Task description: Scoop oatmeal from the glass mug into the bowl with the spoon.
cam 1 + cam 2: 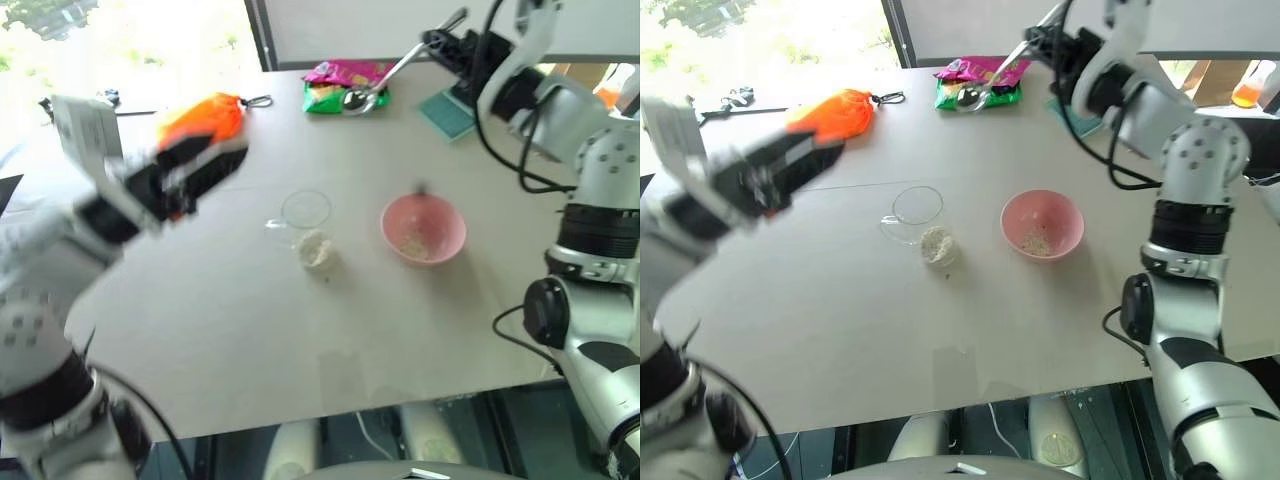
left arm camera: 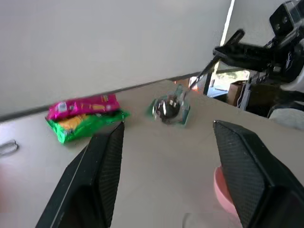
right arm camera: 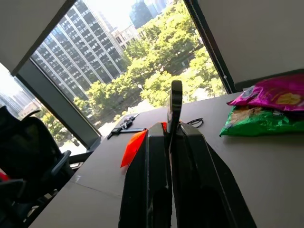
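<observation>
The spoon needs the glass mug's opening (image 1: 306,209) free to scoop oatmeal. My left gripper will grab the mug by its clear handle next.
The glass mug (image 1: 305,215) stands upright mid-table, handle to the left, with pale oatmeal (image 1: 315,250) in its bottom. To its right sits the pink bowl (image 1: 423,228) with a few oat specks inside. My right gripper (image 1: 435,43) is raised over the far side of the table, shut on the handle of the spoon (image 1: 380,82). The spoon's oval end hangs down near the snack packets. In the right wrist view the spoon handle (image 3: 175,102) sticks up between the closed fingers. My left gripper (image 2: 168,126) is open and empty, held in the air left of the mug and apart from it.
Pink and green snack packets (image 1: 345,85) and a teal flat item (image 1: 447,113) lie at the far edge. An orange pouch (image 1: 205,115) lies at the far left, behind my left arm. The table's front edge (image 1: 330,415) runs close to me.
</observation>
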